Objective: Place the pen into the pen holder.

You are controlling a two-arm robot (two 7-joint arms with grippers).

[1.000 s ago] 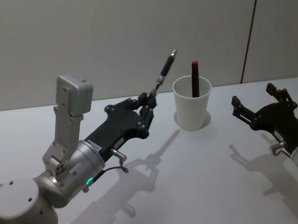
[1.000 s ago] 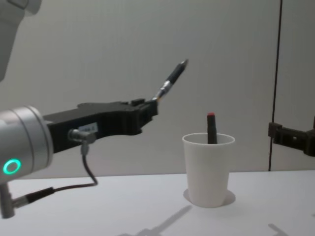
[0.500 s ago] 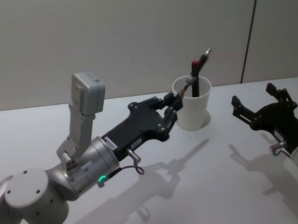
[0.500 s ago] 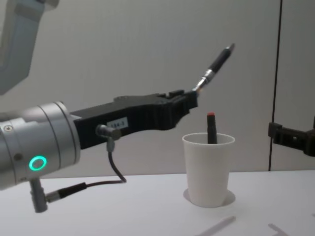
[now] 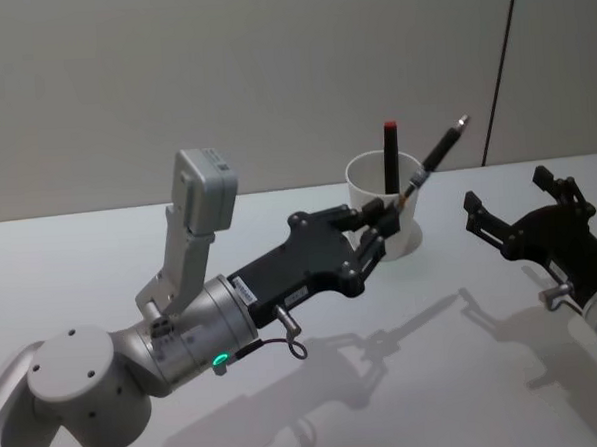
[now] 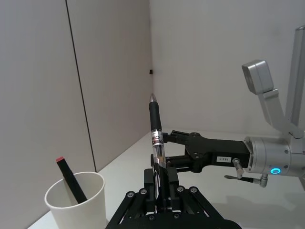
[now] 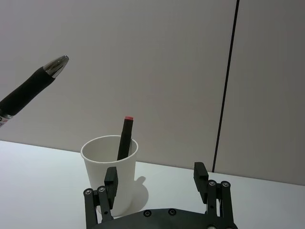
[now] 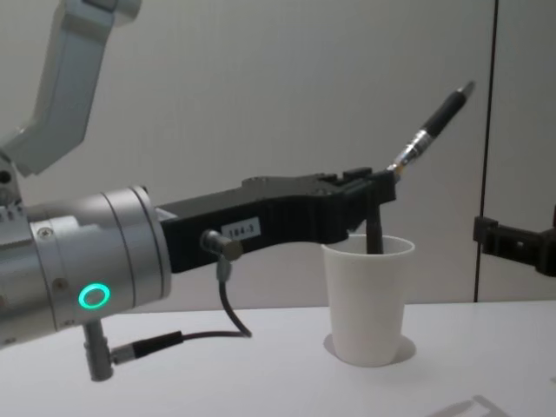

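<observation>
I will next grab the black pen by the grip below its tip (image 8: 446, 113) with my right gripper, as my left gripper covers the pen's lower end.
My left gripper (image 5: 388, 214) is shut on the lower end of a black pen (image 5: 437, 154) with a clear barrel. The pen slants up and to the right, metal tip uppermost. In the chest view the pen (image 8: 434, 122) hangs above the right side of the pen holder's rim, with the left gripper (image 8: 382, 178) just over the rim. The pen holder (image 5: 407, 233) is a white paper cup at the back of the table. It holds a dark pen with a red cap (image 5: 389, 154). My right gripper (image 5: 507, 193) stands open to the right of the cup, holding nothing.
A plain wall with a dark vertical seam (image 5: 501, 68) runs close behind the cup. The white table (image 5: 437, 376) lies bare in front of the cup and between the two arms.
My left arm has swung to the right with the pen, from left of the cup to over its rim. The right arm has not moved.
</observation>
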